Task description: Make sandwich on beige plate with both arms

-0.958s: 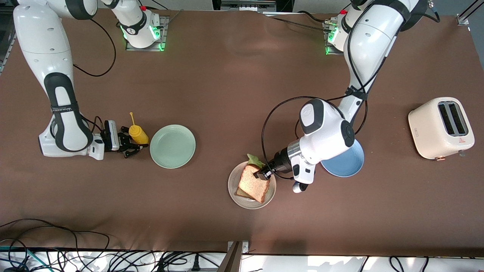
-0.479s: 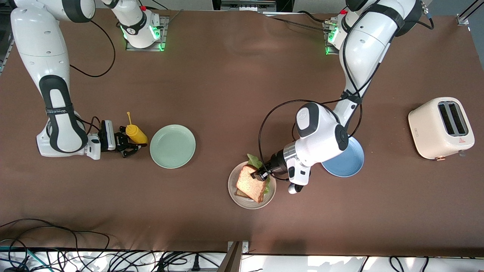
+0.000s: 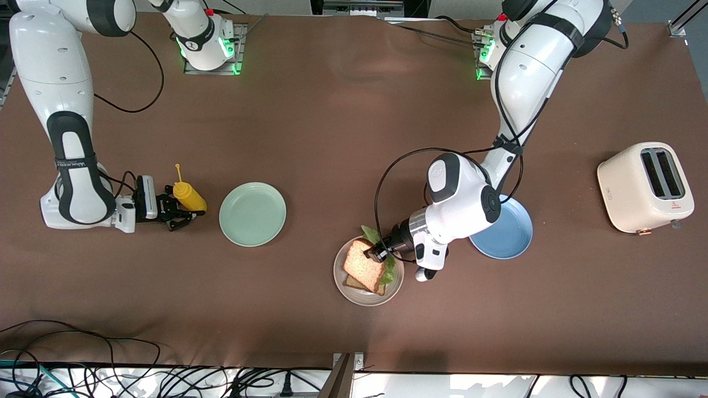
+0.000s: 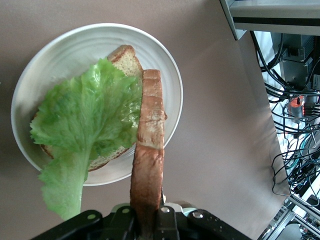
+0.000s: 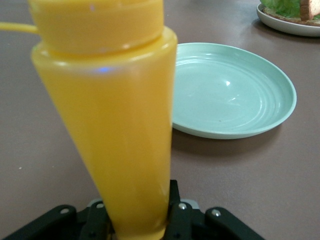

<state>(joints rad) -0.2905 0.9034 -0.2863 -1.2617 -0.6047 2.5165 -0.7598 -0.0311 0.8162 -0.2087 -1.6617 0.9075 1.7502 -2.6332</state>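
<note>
The tilted bread slice is over the green lettuce leaf point(image 3: 371, 234) and would lie on the stack, so my left gripper needs to open.
The beige plate point(image 3: 338, 276) point(image 4: 65, 45) lies near the table's middle, toward the front camera. On it is one brown bread slice point(image 4: 126, 55) under a green lettuce leaf point(image 3: 371, 234) point(image 4: 85, 115) that hangs over the rim. My left gripper point(image 3: 376, 254) point(image 4: 148, 225) is shut on the crust of a second bread slice point(image 3: 362, 266) point(image 4: 150, 150), held tilted over the lettuce. My right gripper point(image 3: 180, 213) point(image 5: 137, 220) is shut on a yellow squeeze bottle point(image 3: 189, 197) point(image 5: 120, 125), at the right arm's end of the table.
A mint-green plate point(image 3: 253, 214) point(image 5: 235, 95) lies beside the yellow bottle. A blue plate point(image 3: 511, 237) is partly hidden under the left arm's wrist. A cream toaster point(image 3: 645, 187) stands at the left arm's end. Cables run along the table's front edge.
The left gripper has lowered the bread slice toward the plate and lettuce. The right arm has drawn the yellow bottle away from the mint-green plate, toward its own end of the table.
</note>
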